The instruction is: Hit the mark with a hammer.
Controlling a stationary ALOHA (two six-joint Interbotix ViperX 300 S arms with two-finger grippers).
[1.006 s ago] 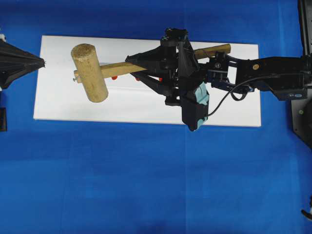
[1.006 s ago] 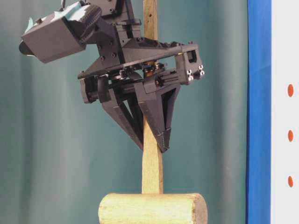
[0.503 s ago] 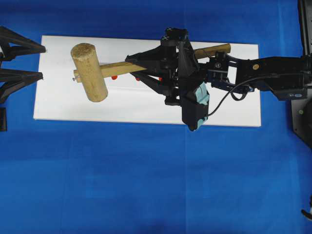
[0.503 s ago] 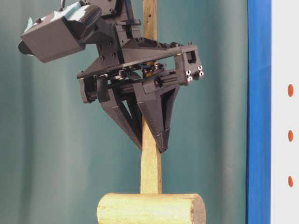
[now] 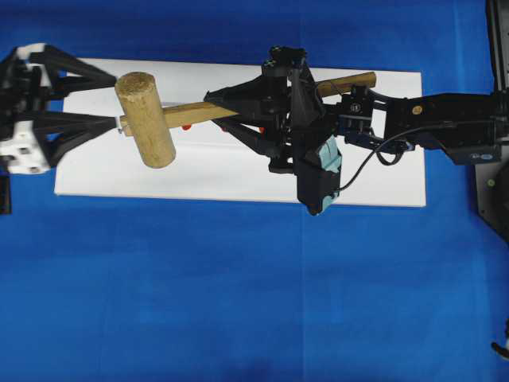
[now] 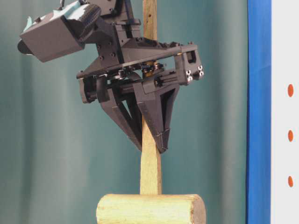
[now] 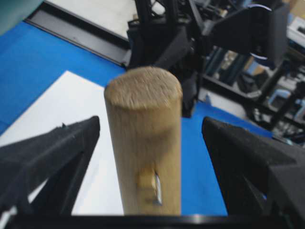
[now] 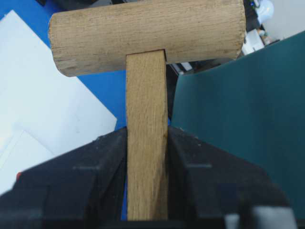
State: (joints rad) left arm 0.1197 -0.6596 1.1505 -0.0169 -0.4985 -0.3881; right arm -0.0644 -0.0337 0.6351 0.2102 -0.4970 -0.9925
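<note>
My left gripper needs to be clear of the hammer's thick head (image 5: 145,119) before the hit, since my right gripper already holds the hammer by its handle.
The hammer, a tan wooden mallet, hangs over the white board (image 5: 238,175), with its head (image 5: 145,119) to the left and its handle (image 5: 350,81) running right. My right gripper (image 5: 215,110) is shut on the handle (image 8: 147,133) at mid-length. My left gripper (image 5: 114,100) is open, and its fingertips (image 7: 71,143) flank the head (image 7: 143,143) without touching it. Red marks (image 5: 185,126) dot the board under the handle, partly hidden by the right gripper. At table level the red marks (image 6: 290,136) show as a row of three.
Blue cloth (image 5: 238,302) surrounds the board. A black frame (image 5: 497,40) stands at the right edge. A green curtain (image 6: 46,163) hangs behind the scene in the table-level view.
My left gripper has opened and moved right from the table's edge, so its fingers now reach the hammer head. The right gripper and hammer have barely shifted.
</note>
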